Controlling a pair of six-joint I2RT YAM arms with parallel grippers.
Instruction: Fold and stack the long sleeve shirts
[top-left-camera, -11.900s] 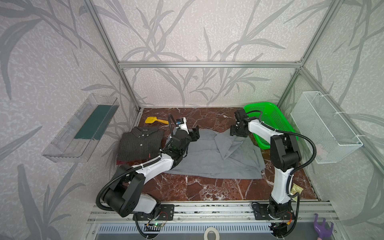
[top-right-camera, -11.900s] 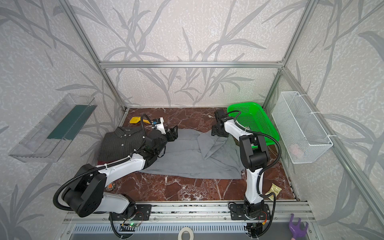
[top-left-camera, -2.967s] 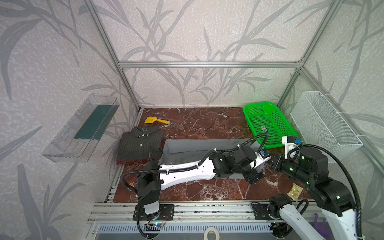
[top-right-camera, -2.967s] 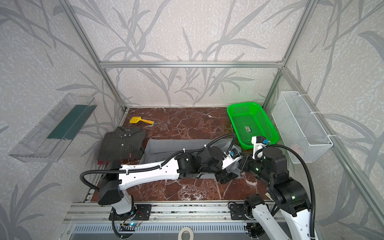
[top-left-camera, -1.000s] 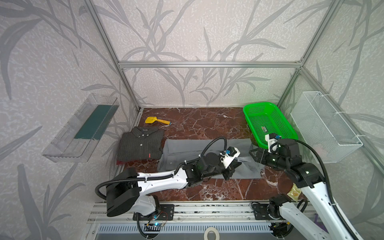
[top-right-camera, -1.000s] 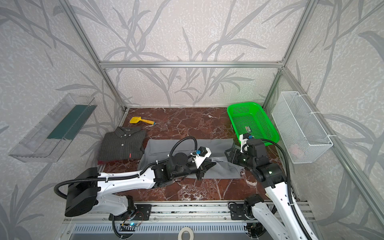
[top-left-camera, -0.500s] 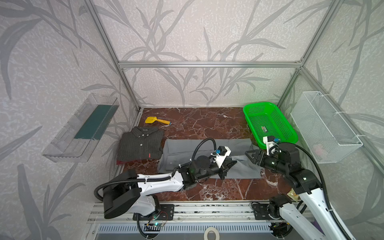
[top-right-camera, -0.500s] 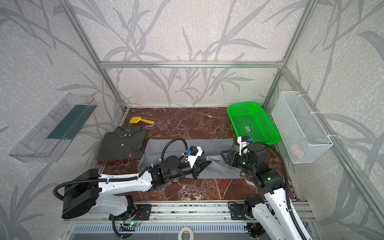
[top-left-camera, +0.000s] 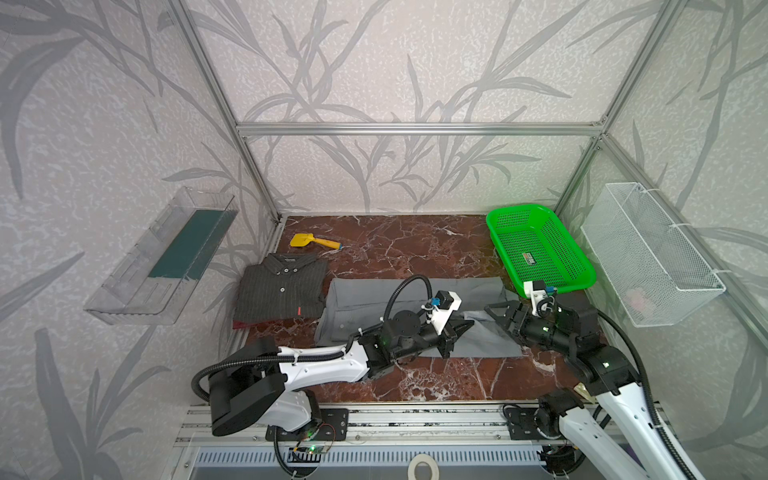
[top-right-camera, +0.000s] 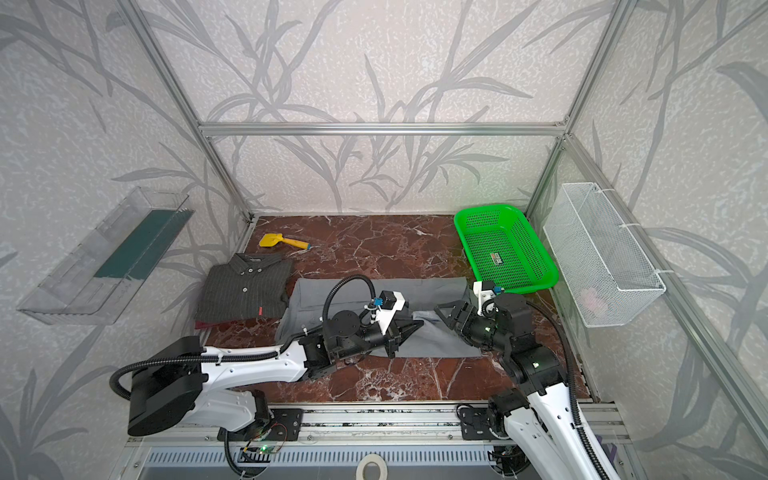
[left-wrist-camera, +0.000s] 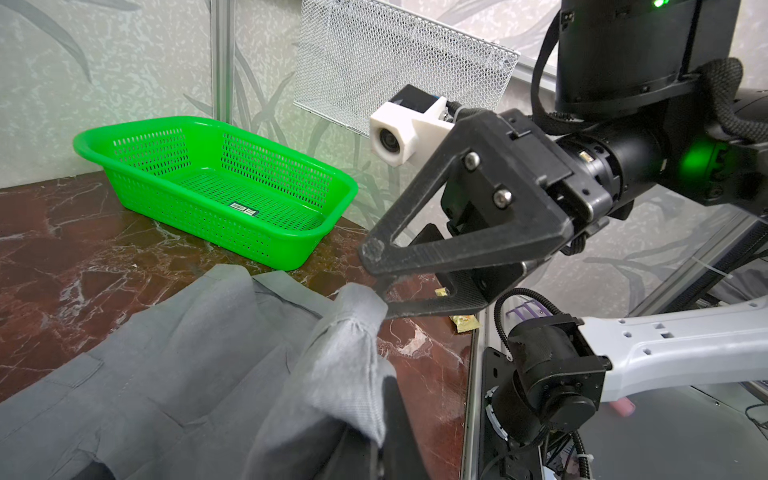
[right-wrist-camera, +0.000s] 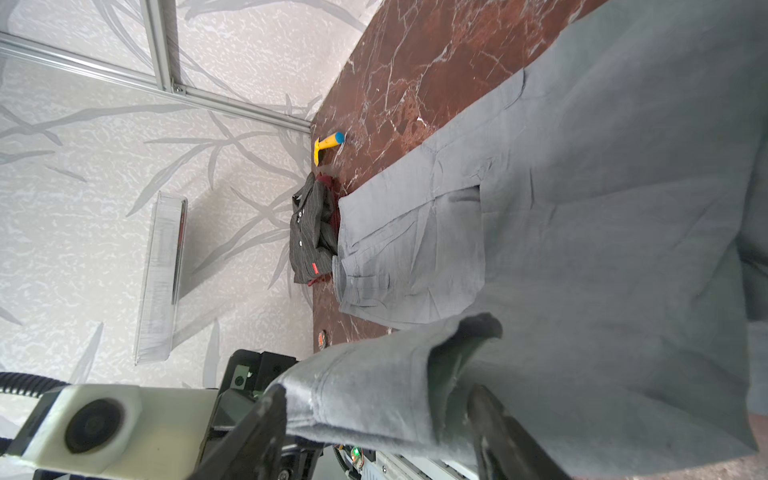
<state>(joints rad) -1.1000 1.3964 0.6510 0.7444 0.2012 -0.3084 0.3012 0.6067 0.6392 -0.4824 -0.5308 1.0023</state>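
Note:
The right gripper grabs the light-grey shirt by its raised sleeve end next, facing my left gripper's hold, to fold the sleeve lengthwise over the shirt.
The light-grey shirt (top-left-camera: 374, 295) (top-right-camera: 332, 295) lies lengthwise across the middle of the marble table. My left gripper (top-left-camera: 467, 326) (top-right-camera: 419, 323) (left-wrist-camera: 382, 436) is shut on a bunched sleeve end of it, held a little above the table. My right gripper (top-left-camera: 496, 316) (top-right-camera: 446, 316) (right-wrist-camera: 374, 419) faces it, open, its fingers (right-wrist-camera: 266, 415) straddling that raised grey fold. In the left wrist view the cloth tip touches the right gripper's (left-wrist-camera: 380, 282) lower finger. The dark pinstriped shirt (top-left-camera: 282, 293) (right-wrist-camera: 309, 232) lies folded at the left on a dark red garment (top-left-camera: 241, 324) (right-wrist-camera: 328, 183).
A green mesh basket (top-left-camera: 519, 208) (left-wrist-camera: 145, 124) stands at the back right of the table. A yellow tool (top-left-camera: 307, 240) lies at the back left. A white wire basket (top-left-camera: 648, 253) hangs on the right wall and a clear tray (top-left-camera: 166, 257) on the left wall.
My left gripper has moved left and shut on the grey cloth. My right gripper has come left up to it and its jaws have spread wider around the fold.

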